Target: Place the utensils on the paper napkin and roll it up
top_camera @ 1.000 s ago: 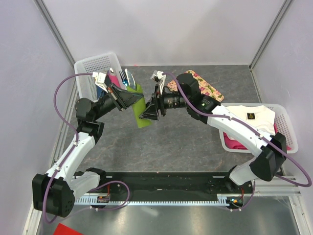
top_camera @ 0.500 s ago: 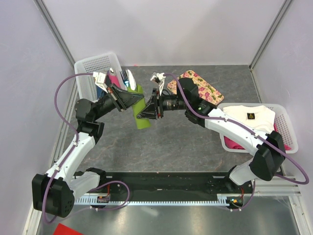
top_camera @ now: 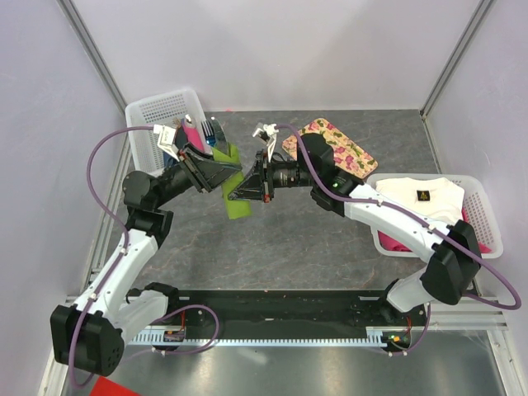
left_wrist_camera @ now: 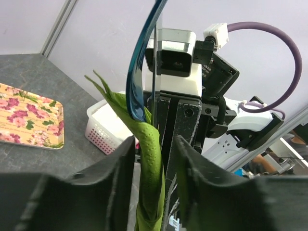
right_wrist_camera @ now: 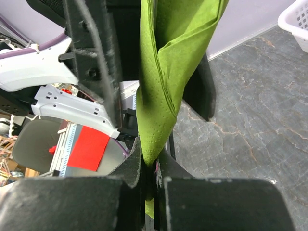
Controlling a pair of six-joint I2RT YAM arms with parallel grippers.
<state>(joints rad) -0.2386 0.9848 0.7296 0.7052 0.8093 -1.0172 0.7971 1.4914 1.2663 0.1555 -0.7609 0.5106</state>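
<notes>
I need to grab the green napkin roll with my left gripper next, around its wrapped body point(top_camera: 229, 175) point(left_wrist_camera: 151, 168), so that the utensils stay rolled up for the white basket.
The paper napkin point(top_camera: 234, 188) is a green roll held upright above the table between both grippers. A blue utensil point(left_wrist_camera: 138, 72) and a thin silvery one point(left_wrist_camera: 154, 57) stick out of its top end. My left gripper point(left_wrist_camera: 154, 144) is open; the napkin roll point(left_wrist_camera: 150, 159) stands between its jaws with a gap on each side. My right gripper point(right_wrist_camera: 150, 166) is shut on the lower tip of the napkin roll point(right_wrist_camera: 166, 72). From above, the left gripper point(top_camera: 221, 171) and the right gripper point(top_camera: 241, 191) meet at the roll, and the blue utensil point(top_camera: 209, 132) shows beyond it.
A pink-flowered tray point(top_camera: 340, 145) lies at the back of the table, also in the left wrist view point(left_wrist_camera: 24, 115). A white basket point(top_camera: 157, 111) with bundles stands back left. Another white basket point(top_camera: 483, 206) holding white and pink cloths sits at the right.
My right gripper has closed on the lower end of the napkin roll. My left gripper has opened off the roll, and the left arm has shifted slightly left.
</notes>
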